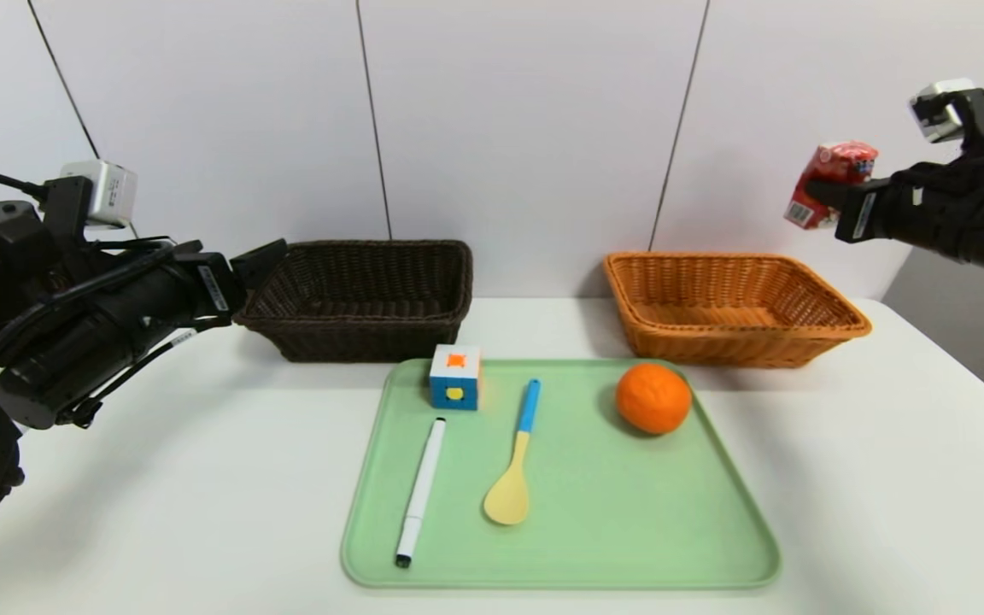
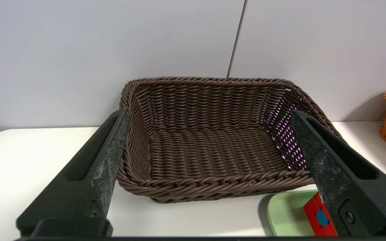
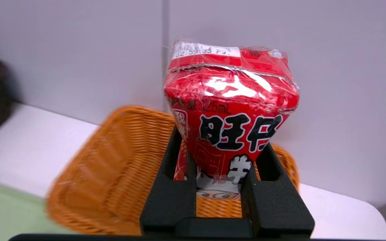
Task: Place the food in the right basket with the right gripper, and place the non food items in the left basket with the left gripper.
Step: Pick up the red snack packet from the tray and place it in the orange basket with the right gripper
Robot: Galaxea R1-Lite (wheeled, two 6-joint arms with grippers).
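Note:
The carton's lower edge [image 1: 807, 217] is high above the orange-tan basket's rim [image 1: 740, 330] in the head view. The carton would fall if my right gripper let go now, so my right gripper needs to keep holding it until it is lower.
High above the right end of the orange-tan right basket [image 1: 731, 346] [image 3: 112, 174], my right gripper [image 1: 825, 192] [image 3: 221, 144] is shut on the small red drink carton [image 1: 829, 184] [image 3: 230, 110], squeezing its lower part. The round orange fruit [image 1: 653, 398] rests on the green tray [image 1: 612, 530]. Also on the tray are the multicoloured cube [image 1: 455, 377] [image 2: 318, 217], the white marker [image 1: 420, 489] and the yellow spoon with a blue handle [image 1: 516, 465]. My left gripper [image 1: 253, 265] [image 2: 209, 113] hangs open and empty at the left side of the dark brown left basket [image 1: 364, 342] [image 2: 213, 187].
Both baskets stand at the back of the white table against a white panelled wall. The tray [image 2: 283, 214] lies in front of them in the middle. The dark basket holds nothing.

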